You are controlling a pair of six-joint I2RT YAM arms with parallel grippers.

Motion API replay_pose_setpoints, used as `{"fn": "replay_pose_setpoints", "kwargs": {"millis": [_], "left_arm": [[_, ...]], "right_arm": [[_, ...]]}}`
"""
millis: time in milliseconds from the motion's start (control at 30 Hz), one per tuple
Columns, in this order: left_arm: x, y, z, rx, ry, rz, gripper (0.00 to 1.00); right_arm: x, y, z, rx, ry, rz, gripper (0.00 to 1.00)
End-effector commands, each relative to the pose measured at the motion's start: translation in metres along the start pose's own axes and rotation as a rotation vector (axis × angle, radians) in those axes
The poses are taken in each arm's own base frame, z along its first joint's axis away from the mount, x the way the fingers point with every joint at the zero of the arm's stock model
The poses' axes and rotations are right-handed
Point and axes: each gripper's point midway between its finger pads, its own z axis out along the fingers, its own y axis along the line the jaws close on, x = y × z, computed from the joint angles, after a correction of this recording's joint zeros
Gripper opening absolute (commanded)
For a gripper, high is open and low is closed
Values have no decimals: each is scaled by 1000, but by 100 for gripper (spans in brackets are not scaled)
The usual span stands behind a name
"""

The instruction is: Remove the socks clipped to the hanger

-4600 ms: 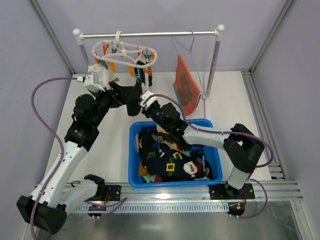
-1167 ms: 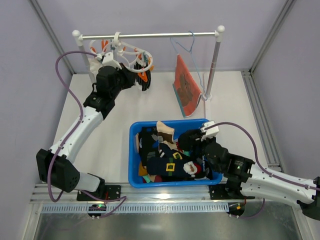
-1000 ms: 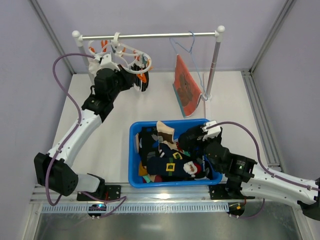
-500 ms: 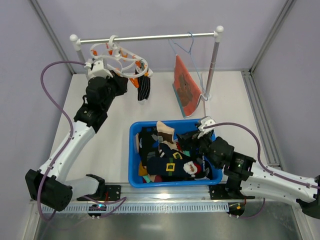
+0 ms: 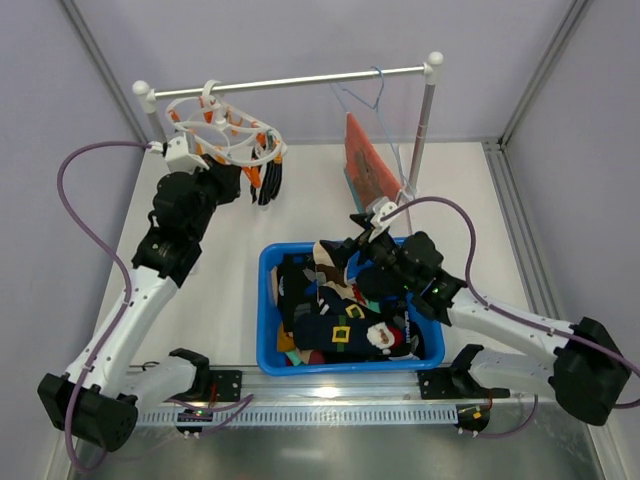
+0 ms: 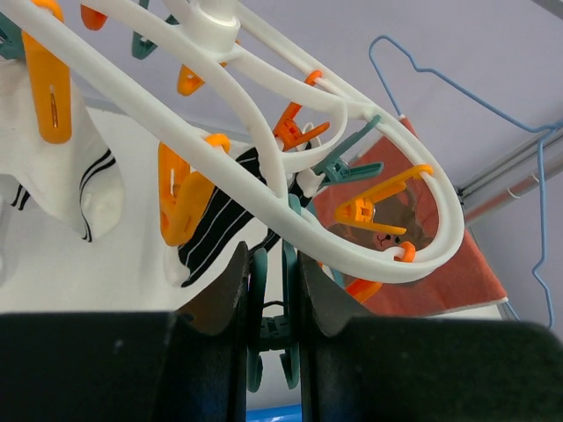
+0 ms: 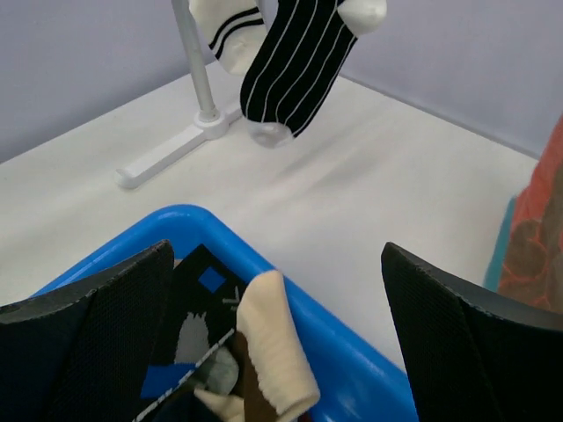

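The right gripper grabs the black striped sock by its hanging lower part next, which leaves the sock's clipped end free for unclipping.
The white ring hanger (image 5: 222, 128) hangs by its hook from the rail (image 5: 300, 79) at the back left, with orange and teal pegs dangling. A black striped sock (image 5: 268, 181) is clipped at its right side, and a white sock (image 6: 62, 176) with black stripes beside the black striped sock (image 6: 220, 230). My left gripper (image 6: 273, 294) is under the hanger (image 6: 264, 114), shut on a teal peg (image 6: 288, 264). My right gripper (image 7: 277, 334) stands wide open over the far rim of the blue bin (image 7: 352, 325), holding nothing. Ahead of it hang the black striped sock (image 7: 295, 61) and the white sock (image 7: 230, 31).
The blue bin (image 5: 268, 300) in front holds several mixed socks and clothes. An orange bear-print cloth (image 5: 365, 165) on a thin blue wire hanger (image 5: 365, 95) hangs at the rail's right end, next to the stand's post (image 5: 420, 125). The other post's foot (image 7: 167, 154) lies on the table.
The left arm has drawn back and to the left with the peg, pulling hanger and rail leftward. The right arm has swung from the bin's right side up over its far rim.
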Motion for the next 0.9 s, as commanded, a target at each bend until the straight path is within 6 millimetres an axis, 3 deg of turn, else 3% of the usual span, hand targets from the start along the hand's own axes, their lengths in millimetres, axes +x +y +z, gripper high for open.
{"fn": "replay_pose_setpoints", "kwargs": {"millis": [0,67,100,133,200,233,267,300,333,367,467,667,867], "left_arm": [[7,11,-3,-23,34,3,0],[10,9,1,-4,50,-1,0],[10,8,1,1,51,-3,0],[11,9,2,5,57,-5,0],[14,6,3,26,66,-8,0],[14,5,4,33,66,-10,0],[15,6,4,34,70,-11,0],[14,5,4,39,70,-11,0],[14,4,4,50,73,-13,0],[14,3,4,54,74,-13,0],[14,0,3,72,80,-16,0],[14,0,3,76,83,-15,0],[14,-6,-1,112,87,-21,0]], "right_arm": [[-59,24,26,-217,-211,38,100],[-66,35,39,-310,-229,39,100],[-55,28,53,-319,-216,45,100],[-64,30,63,-350,-237,48,100],[-62,34,75,-429,-232,95,100],[-46,24,91,-433,-221,118,100],[-59,22,101,-453,-259,123,100],[-59,23,107,-486,-267,154,100],[-41,14,122,-481,-234,176,100],[-52,13,133,-497,-262,173,100],[-45,6,162,-499,-249,189,100],[-26,-10,196,-436,-233,209,100],[-17,-26,217,-353,-211,181,100]]}}
